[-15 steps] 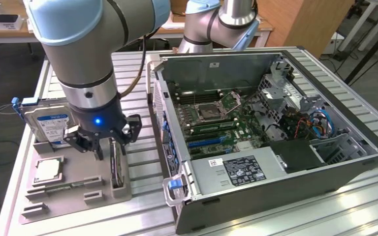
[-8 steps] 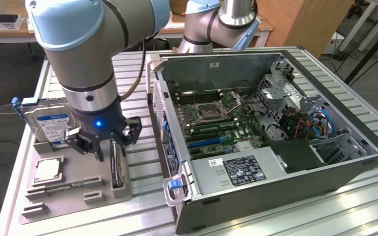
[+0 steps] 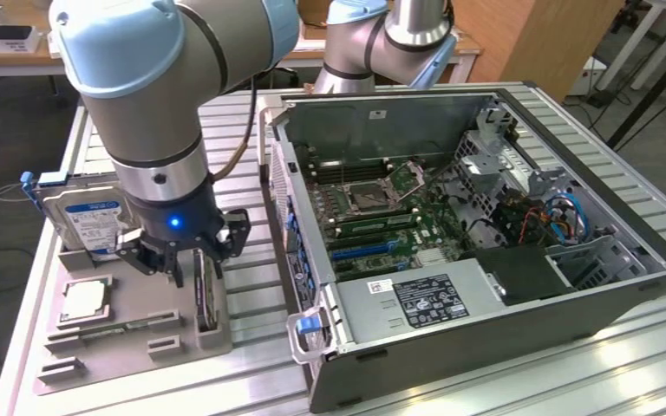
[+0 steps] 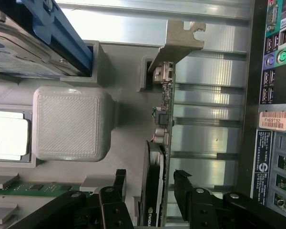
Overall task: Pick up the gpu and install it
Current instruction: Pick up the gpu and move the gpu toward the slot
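Observation:
The gripper takes hold of the GPU by the flat sides of its shrouded end (image 3: 204, 279) next, since capacitors and chips stick out near the GPU's bracket.
The gpu (image 3: 202, 299) stands on its edge in a slot of the grey holder tray (image 3: 136, 355) at the exterior view's left. In the wrist view the gpu (image 4: 164, 109) shows edge-on, a thin dark card with its silver bracket at the far end. My gripper (image 3: 188, 273) hangs low over the card, and its black fingers (image 4: 118, 183) straddle the card's near end. The gripper (image 4: 150, 186) is open, with the card between the jaws; one finger still has a gap to the card and the other is very close to it.
On the same tray (image 4: 128, 119) stand a blue-labelled hard drive (image 3: 90, 221), a CPU (image 3: 84, 299) and a green memory stick (image 4: 24, 188). The open computer case (image 3: 484, 225) lies just to the exterior view's right, its rear port panel (image 4: 276, 95) close to the card.

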Robot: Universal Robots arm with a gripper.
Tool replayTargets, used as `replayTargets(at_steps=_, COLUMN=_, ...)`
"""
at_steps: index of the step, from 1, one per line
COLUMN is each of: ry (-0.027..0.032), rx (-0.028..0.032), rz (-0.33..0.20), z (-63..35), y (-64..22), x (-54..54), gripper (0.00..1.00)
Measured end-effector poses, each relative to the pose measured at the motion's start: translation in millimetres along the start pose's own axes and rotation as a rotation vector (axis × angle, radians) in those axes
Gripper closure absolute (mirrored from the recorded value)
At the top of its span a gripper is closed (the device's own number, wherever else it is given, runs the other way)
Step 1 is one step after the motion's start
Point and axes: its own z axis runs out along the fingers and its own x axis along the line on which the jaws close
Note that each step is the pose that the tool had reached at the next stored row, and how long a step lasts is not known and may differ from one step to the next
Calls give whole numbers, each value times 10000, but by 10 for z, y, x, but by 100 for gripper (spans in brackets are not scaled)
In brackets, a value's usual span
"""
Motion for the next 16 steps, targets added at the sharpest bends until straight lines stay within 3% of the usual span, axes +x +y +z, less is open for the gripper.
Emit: replayTargets(at_steps=16, ry=0, rx=0, rz=-1, z=48, y=22, x=-24, gripper=47)
